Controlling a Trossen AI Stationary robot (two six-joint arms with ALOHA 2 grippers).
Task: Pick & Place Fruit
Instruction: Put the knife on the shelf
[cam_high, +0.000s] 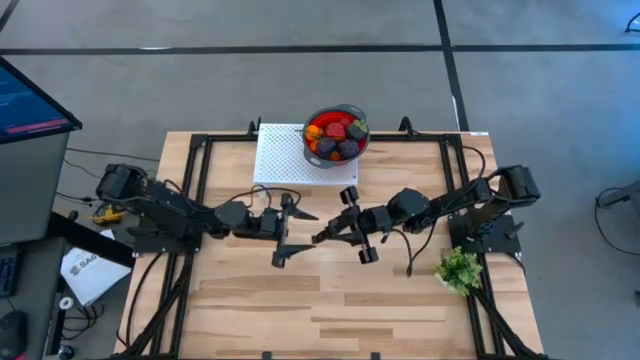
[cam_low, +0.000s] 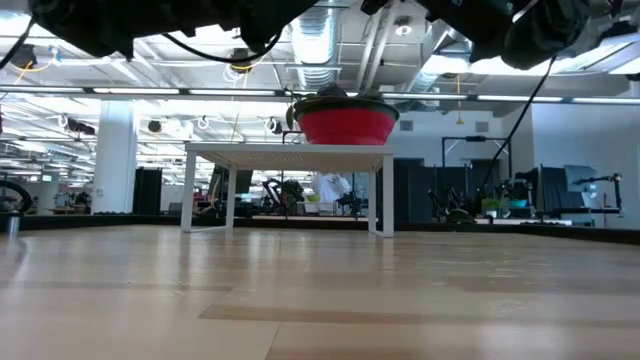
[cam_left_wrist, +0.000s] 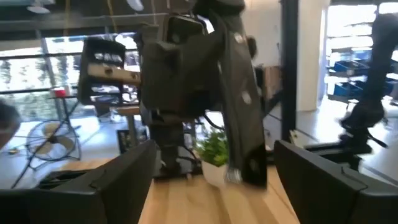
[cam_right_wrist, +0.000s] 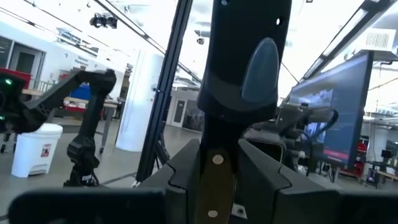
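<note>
The left gripper grabs the black knife by its riveted handle (cam_high: 325, 234) (cam_left_wrist: 246, 102) next, to set the knife on the white perforated stand.
The fruit (cam_high: 334, 131), red, orange and dark purple pieces, lies heaped in a red bowl (cam_low: 345, 124). The bowl stands on a white perforated stand (cam_high: 280, 155) at the table's far edge. Both arms meet high above the middle of the table. My right gripper (cam_high: 348, 228) is shut on a black knife (cam_left_wrist: 242, 99). My left gripper (cam_high: 286, 232) faces it from the left, open, with its fingers (cam_left_wrist: 124, 180) wide apart and touching nothing. In the low view only the arms' dark undersides show along the top. My right gripper pinches the knife's riveted handle (cam_right_wrist: 215, 186) between its two fingers (cam_right_wrist: 180, 171), one on each side. The knife is lifted clear of the table. Seen from the left wrist, it stands steeply, a little tilted, in front of the gripper body.
A green leafy bunch (cam_high: 458, 268) sits near the table's right edge beside the right arm's base. Black frame rails (cam_high: 200, 180) run along the table's left, right and far sides. A monitor (cam_high: 30, 100) stands off the far left corner. Bare wood (cam_high: 330, 310) fills the near half.
</note>
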